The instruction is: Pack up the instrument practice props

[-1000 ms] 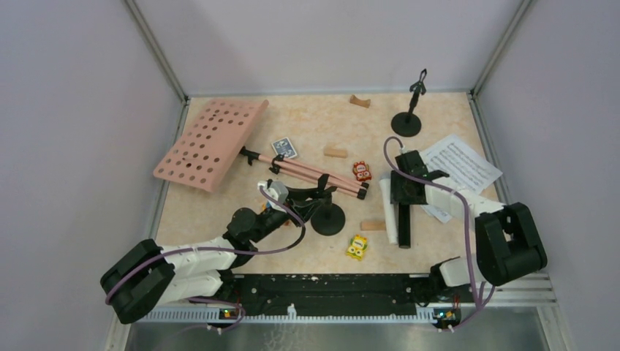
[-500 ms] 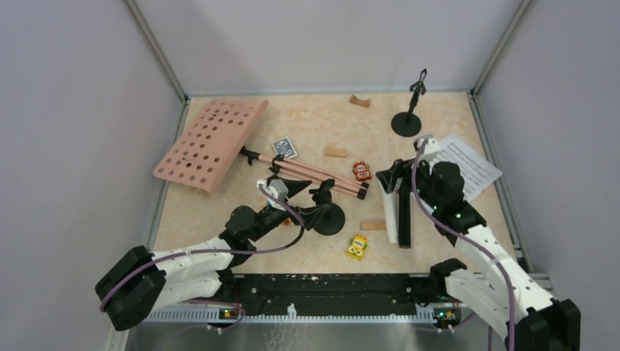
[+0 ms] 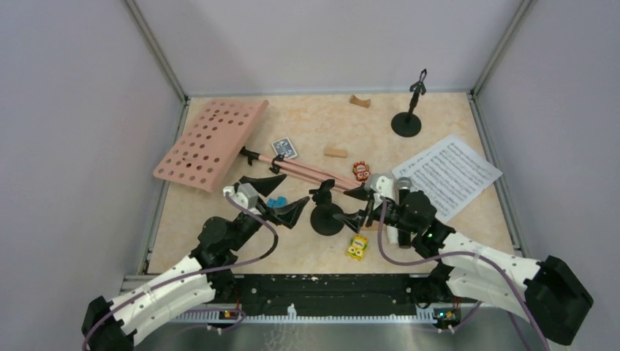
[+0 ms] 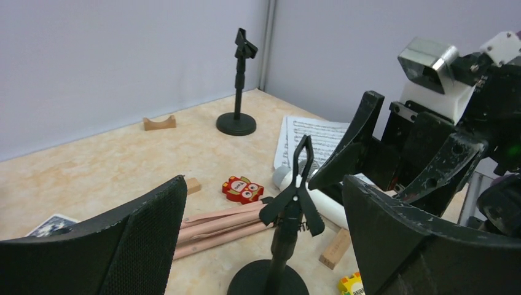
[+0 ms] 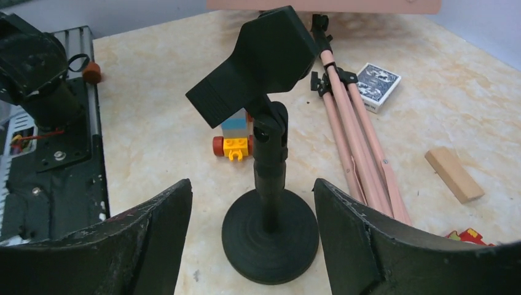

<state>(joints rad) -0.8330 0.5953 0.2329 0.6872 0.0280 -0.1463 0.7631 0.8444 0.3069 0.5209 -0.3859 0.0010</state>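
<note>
My right gripper picks up the mic holder by its stem (image 3: 326, 203) (image 5: 270, 173) next, so the round base stays free to stand on the tabletop.
One black round-based mic holder (image 3: 327, 217) stands upright mid-table between my two grippers. My left gripper (image 3: 281, 197) is open just to its left, and in the left wrist view the holder (image 4: 293, 209) rises ahead of the spread fingers, untouched. My right gripper (image 3: 354, 207) is open to its right, with the holder's base (image 5: 271, 236) between the fingertips and clear of both. The second holder (image 3: 408, 117) stands at the back right. The pink perforated desk (image 3: 210, 142) and its tripod legs (image 3: 311, 174) lie at the left. Sheet music (image 3: 450, 173) lies at the right. The white microphone (image 4: 325, 206) lies beneath my right arm. The dark microphone is partly hidden.
A red owl-faced toy, a yellow one (image 3: 357, 247) and a blue-and-yellow toy car (image 3: 361, 171) (image 3: 276, 202) sit near the holder. A blue card box (image 3: 284, 148) and wooden blocks (image 3: 335, 153) (image 3: 359, 101) (image 3: 373, 225) are scattered around. Walls enclose the table on three sides.
My left gripper opened, let go of the mic holder and drew back to the near left. My right arm swung left from the microphones to the holder, its jaws opening wider.
</note>
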